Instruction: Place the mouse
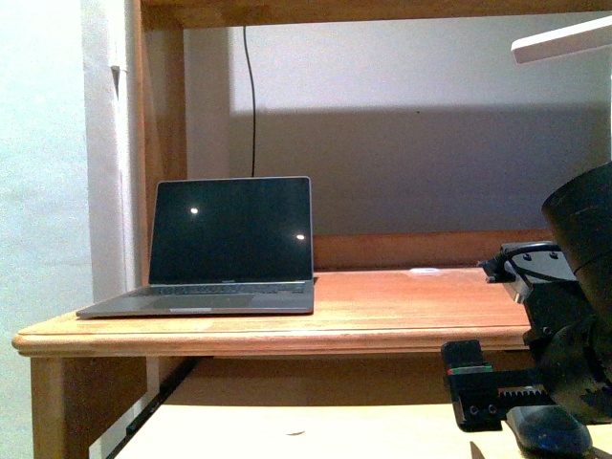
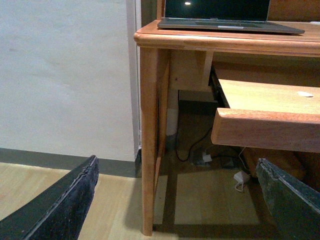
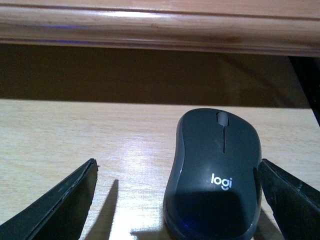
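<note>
I should next grab the mouse by its domed body's long sides with my right gripper to place it on the desk.
The mouse is dark grey and domed, with a white logo, and lies on the light wooden pull-out tray under the desk edge. My right gripper is open and the mouse sits on the tray between its fingers, close to one of them, not gripped. In the front view the mouse shows at the bottom right under my right arm. My left gripper is open and empty, low beside the desk leg, over the floor.
An open grey laptop with a dark screen stands on the left of the wooden desk top. It also shows in the left wrist view, above the pull-out tray. Cables and a white adapter lie on the floor.
</note>
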Controlling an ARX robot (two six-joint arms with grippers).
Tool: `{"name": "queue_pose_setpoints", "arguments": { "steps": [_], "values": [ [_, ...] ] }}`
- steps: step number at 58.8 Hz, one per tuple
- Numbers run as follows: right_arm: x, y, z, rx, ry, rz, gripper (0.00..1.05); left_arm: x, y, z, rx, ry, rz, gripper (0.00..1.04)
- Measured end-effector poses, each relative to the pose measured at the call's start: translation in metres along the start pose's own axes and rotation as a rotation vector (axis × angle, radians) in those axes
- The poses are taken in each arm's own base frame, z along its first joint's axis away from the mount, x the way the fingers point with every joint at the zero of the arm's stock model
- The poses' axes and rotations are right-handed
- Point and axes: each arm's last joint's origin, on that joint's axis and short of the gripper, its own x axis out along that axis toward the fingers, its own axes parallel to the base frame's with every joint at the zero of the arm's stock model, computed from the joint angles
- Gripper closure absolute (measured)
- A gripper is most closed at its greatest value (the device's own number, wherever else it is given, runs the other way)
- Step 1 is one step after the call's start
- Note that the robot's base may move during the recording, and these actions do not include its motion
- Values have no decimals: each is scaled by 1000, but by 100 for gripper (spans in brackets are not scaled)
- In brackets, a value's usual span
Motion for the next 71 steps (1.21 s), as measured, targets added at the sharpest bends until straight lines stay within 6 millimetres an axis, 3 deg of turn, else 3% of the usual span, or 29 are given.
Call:
{"name": "queue_pose_setpoints", "arguments": {
  "steps": [27,51,65,71],
  "values": [
    [33,0,-10,-17,72,-39,8,0,0,0,0,0,0,8],
    [41,-2,-9,-8,76,-61,8,0,0,0,0,0,0,8],
    [43,-5,-8,1,73,-72,40,0,0,0,0,0,0,8],
    [39,-9,-5,8,68,-74,48,0,0,0,0,0,0,8]
  ]
}}
